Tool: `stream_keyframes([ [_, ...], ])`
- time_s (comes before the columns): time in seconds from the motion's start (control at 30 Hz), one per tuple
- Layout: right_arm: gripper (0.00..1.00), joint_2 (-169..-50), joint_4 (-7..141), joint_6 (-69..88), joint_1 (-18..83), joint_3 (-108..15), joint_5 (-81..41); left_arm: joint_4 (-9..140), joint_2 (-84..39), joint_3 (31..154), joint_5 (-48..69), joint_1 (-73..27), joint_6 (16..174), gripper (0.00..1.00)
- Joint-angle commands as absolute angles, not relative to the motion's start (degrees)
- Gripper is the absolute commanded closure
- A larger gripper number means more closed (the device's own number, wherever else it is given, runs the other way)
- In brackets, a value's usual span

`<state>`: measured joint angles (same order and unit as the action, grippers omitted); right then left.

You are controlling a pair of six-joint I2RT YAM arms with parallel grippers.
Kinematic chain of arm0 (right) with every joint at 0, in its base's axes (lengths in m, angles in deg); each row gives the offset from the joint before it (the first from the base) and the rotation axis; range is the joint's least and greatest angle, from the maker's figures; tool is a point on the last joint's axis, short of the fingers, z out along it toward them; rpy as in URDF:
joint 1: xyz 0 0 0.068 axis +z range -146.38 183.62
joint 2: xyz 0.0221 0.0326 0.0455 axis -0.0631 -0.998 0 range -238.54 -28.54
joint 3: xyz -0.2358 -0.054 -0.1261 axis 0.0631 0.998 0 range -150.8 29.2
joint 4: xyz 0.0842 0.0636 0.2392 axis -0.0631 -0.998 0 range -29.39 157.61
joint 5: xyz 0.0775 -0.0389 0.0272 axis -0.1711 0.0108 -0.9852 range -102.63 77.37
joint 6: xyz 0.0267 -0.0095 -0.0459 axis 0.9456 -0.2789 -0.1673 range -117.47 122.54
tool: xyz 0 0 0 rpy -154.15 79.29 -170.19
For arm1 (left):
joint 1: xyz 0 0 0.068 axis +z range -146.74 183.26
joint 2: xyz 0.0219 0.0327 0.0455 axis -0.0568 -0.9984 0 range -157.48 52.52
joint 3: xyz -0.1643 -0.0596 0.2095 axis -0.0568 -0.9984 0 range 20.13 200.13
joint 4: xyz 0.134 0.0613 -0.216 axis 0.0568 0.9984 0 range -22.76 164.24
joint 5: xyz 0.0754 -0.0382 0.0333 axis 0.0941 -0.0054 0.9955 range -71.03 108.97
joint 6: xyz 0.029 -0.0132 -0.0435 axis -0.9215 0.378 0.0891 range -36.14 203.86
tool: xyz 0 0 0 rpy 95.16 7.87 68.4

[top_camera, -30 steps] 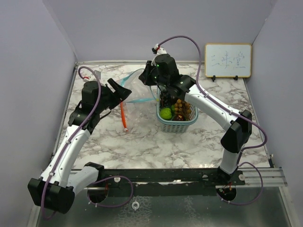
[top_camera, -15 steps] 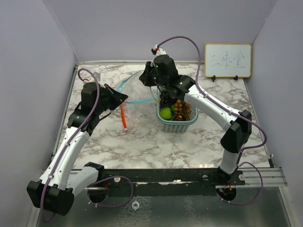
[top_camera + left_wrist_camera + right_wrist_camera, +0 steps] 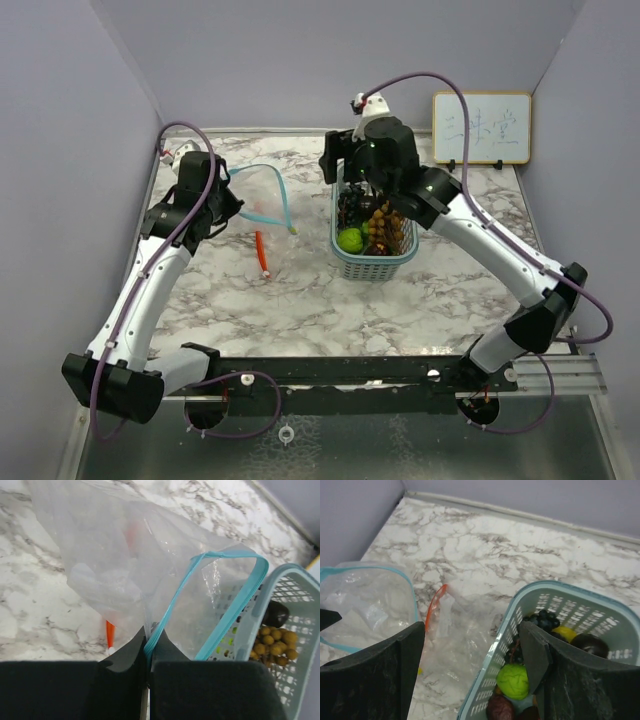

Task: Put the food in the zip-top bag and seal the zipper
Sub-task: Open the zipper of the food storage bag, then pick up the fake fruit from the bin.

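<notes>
My right gripper should next grab the tan berry cluster by its stem end, so that the berries go first into the zip-top bag.
The clear zip-top bag with a teal zipper hangs open at the back left, lifted by one end of its rim. My left gripper is shut on that teal zipper; the bag's mouth gapes toward the basket. The food lies in the teal mesh basket: a green round fruit, dark grapes, a yellow piece, a dark red-brown piece and a tan berry cluster. My right gripper is open and empty, straddling the basket's left rim.
A second clear bag with an orange zipper lies flat on the marble table between the held bag and the basket. A small whiteboard stands at the back right. Grey walls close in the table on three sides.
My right gripper has let go of the bag's rim, opened, and moved right over the basket. My left gripper shut on the teal zipper and drew the bag to the left.
</notes>
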<state>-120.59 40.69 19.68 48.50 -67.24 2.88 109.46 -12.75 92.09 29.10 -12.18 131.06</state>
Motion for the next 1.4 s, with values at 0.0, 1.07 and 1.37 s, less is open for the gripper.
stream_keyframes([
  [0.0,0.24,-117.6,33.9,17.6,47.3,-66.5,12.4,115.0,-14.4,94.8,36.5,-11.9,128.6,1.0],
  [1.07,0.24,-125.1,6.5,30.1,40.4,-58.6,9.7,106.5,-19.1,92.7,32.3,-11.2,127.7,1.0],
  [1.37,0.28,-128.8,13.8,30.6,40.3,-53.5,13.2,104.8,-19.9,92.1,30.4,-10.7,128.7,1.0],
])
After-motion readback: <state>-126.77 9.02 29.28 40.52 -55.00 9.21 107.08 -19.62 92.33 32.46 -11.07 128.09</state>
